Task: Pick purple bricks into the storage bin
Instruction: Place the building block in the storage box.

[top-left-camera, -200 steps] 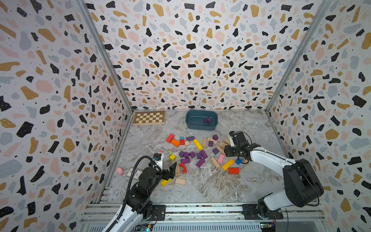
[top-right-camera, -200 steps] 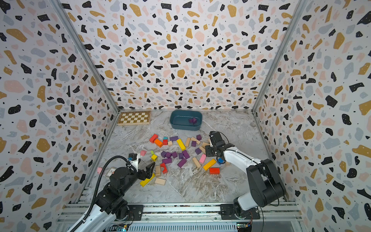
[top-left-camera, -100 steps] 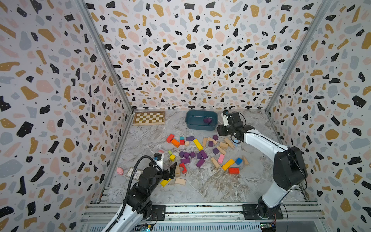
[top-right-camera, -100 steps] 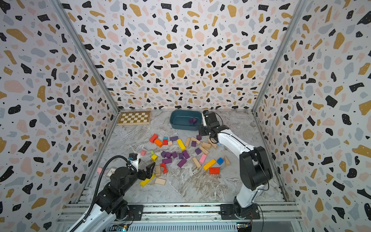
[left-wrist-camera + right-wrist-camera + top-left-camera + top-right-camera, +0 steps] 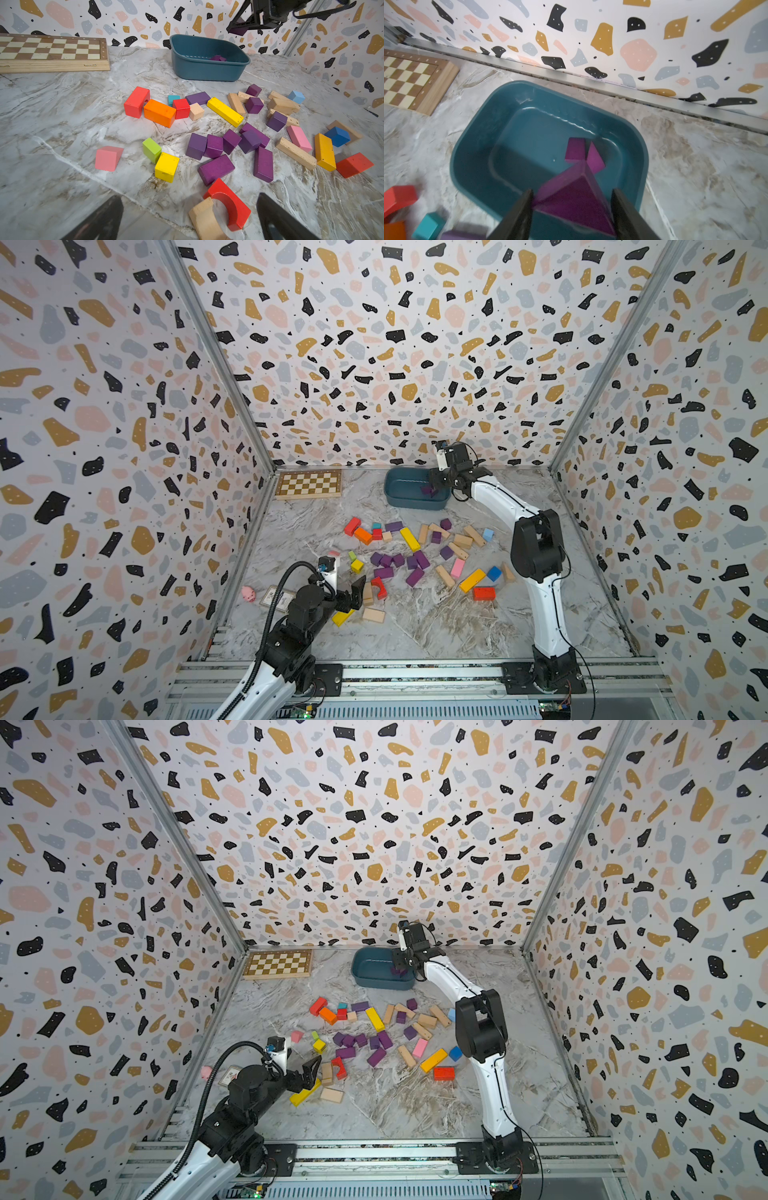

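The purple wedge brick is high above the bin's rim and would drop near the two purple bricks if I opened now, so my right gripper should move it lower.
The teal storage bin (image 5: 395,493) stands at the back of the table, also seen in the left wrist view (image 5: 199,68). My right gripper (image 5: 436,487) hangs over its right end, shut on a purple wedge brick (image 5: 577,199) whose faces touch both fingers. Two purple bricks (image 5: 575,149) lie on the bin floor (image 5: 517,145) below it. Several purple bricks (image 5: 399,564) remain scattered mid-table among other colours (image 5: 216,168). My left gripper (image 5: 353,593) stands open low at the front left, jaws wide apart above a red arch (image 5: 228,203) and holding nothing.
A chessboard (image 5: 309,484) lies at the back left beside the bin. Red, orange, yellow, blue, pink and tan blocks (image 5: 409,539) mix with the purple ones. A pink toy pig (image 5: 248,593) and a small card (image 5: 277,598) sit by the left wall.
My right arm has swung from the block pile back over the bin, carrying the purple wedge. The left arm has stayed still.
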You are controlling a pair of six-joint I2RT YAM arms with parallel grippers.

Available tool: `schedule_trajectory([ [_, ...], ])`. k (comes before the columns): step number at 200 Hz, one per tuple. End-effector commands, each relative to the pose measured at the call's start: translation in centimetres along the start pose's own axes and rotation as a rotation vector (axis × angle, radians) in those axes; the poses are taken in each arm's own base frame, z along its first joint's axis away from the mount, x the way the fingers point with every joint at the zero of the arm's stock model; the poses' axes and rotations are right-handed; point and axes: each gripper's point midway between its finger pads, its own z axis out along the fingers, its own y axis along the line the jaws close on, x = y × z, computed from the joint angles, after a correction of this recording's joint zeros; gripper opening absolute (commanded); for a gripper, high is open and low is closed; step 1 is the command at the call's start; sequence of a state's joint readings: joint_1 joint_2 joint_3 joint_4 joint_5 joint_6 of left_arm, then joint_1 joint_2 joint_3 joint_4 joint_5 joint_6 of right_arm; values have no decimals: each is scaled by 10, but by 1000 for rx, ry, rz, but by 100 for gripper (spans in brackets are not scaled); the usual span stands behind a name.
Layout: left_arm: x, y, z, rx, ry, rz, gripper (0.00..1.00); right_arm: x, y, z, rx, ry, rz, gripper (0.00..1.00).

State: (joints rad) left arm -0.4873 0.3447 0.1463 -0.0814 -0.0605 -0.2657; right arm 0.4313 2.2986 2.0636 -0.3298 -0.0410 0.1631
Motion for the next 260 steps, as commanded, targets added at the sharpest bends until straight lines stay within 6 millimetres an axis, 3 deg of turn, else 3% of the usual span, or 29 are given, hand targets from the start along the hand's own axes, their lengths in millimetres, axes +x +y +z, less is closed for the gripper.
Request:
schedule_trajectory([
  [1, -16, -4, -2, 13, -54, 2, 99, -21, 17, 4, -46, -14, -23, 43],
  [33, -16, -4, -2, 14, -53, 2, 99, -31, 34, 31, -112, -42, 9, 41],
  [90, -15, -5, -1, 18, -46, 3, 99, -17, 60, 65, -188, -63, 36, 39],
  [260, -15, -6, -1, 22, -49, 4, 99, 1, 29, 80, -140, -18, 54, 42],
])
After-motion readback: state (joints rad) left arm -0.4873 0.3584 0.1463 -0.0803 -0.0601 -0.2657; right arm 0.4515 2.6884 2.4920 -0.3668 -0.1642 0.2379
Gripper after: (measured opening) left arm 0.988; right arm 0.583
